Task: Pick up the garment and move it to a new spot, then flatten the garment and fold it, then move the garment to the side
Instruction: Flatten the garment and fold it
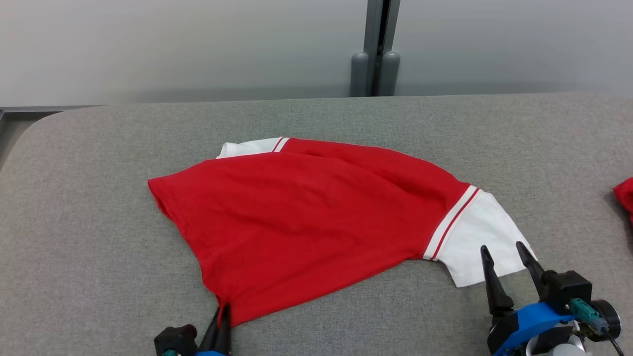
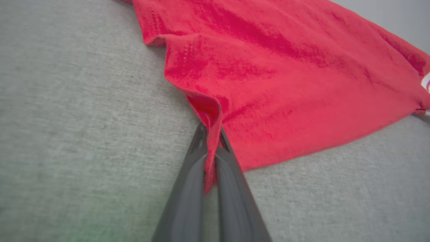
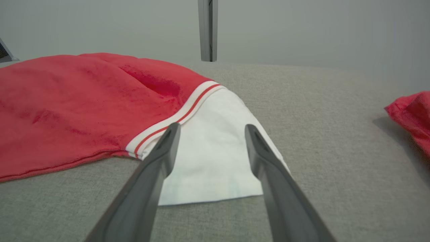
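Observation:
The white sleeve (image 1: 479, 235) is lying flat and slack on the tabletop. My right gripper therefore needs to take hold of the sleeve's open edge next.
The garment (image 1: 306, 217) is a red shirt with white striped sleeves, lying spread on the grey table (image 1: 99, 247). My left gripper (image 1: 223, 309) is shut on its near hem corner; in the left wrist view the red cloth (image 2: 268, 84) is pinched between the two fingers of the left gripper (image 2: 211, 134). My right gripper (image 1: 502, 249) stands open over the near white sleeve (image 1: 482, 237). In the right wrist view the right gripper (image 3: 211, 129) has its jaws apart above the white sleeve (image 3: 215, 151), with nothing between them.
Another piece of red cloth (image 1: 624, 195) lies at the table's right edge, also seen as red cloth (image 3: 411, 114) in the right wrist view. A grey post (image 1: 376, 49) stands against the wall behind the table.

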Tool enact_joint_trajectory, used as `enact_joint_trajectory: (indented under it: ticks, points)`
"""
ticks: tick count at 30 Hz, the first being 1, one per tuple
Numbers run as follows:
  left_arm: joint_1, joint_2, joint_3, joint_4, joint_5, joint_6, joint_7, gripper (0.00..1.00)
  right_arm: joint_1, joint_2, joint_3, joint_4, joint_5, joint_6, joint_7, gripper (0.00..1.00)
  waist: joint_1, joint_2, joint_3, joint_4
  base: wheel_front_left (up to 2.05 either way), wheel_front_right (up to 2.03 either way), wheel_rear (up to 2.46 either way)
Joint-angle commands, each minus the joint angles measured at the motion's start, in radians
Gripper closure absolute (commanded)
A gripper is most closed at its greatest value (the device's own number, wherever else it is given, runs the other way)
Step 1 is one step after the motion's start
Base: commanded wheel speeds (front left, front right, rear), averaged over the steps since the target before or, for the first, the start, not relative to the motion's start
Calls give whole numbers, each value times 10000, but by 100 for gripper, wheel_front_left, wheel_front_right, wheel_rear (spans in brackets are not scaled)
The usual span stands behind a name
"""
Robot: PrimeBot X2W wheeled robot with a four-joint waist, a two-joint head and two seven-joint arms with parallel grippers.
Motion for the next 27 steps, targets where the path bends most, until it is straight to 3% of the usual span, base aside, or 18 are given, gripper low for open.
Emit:
enact_joint_trajectory:
  ticks: [1,5,9,21,22,23,27]
  points:
    - [271,170,526,-149,416,332,29,100,7,-67,32,141,107,1,-32,0,-1,-1,2,66,0,0,0]
    - [607,194,1432,-415,1064,531,31,100,199,-206,-143,435,173,-1,-30,0,-1,-1,45,172,0,0,0]
    - [688,175,1978,-539,1454,271,31,100,227,-301,-78,811,192,-1,-32,0,-1,-1,147,252,0,0,0]
    - [305,110,1792,-709,1424,12,31,100,-344,-226,534,2705,621,2,45,0,-1,-1,483,335,0,0,0]
    - [289,108,1764,-727,1409,18,31,100,-363,-219,675,3018,709,2,73,11,-1,-1,518,349,0,0,0]
    - [304,107,1738,-729,1410,25,31,100,-420,-191,786,3177,846,2,90,96,-1,-1,539,359,0,0,0]
    - [194,107,1743,-968,1524,39,31,100,-637,-212,1096,2521,1781,13,51,100,-1,-1,621,415,0,0,0]
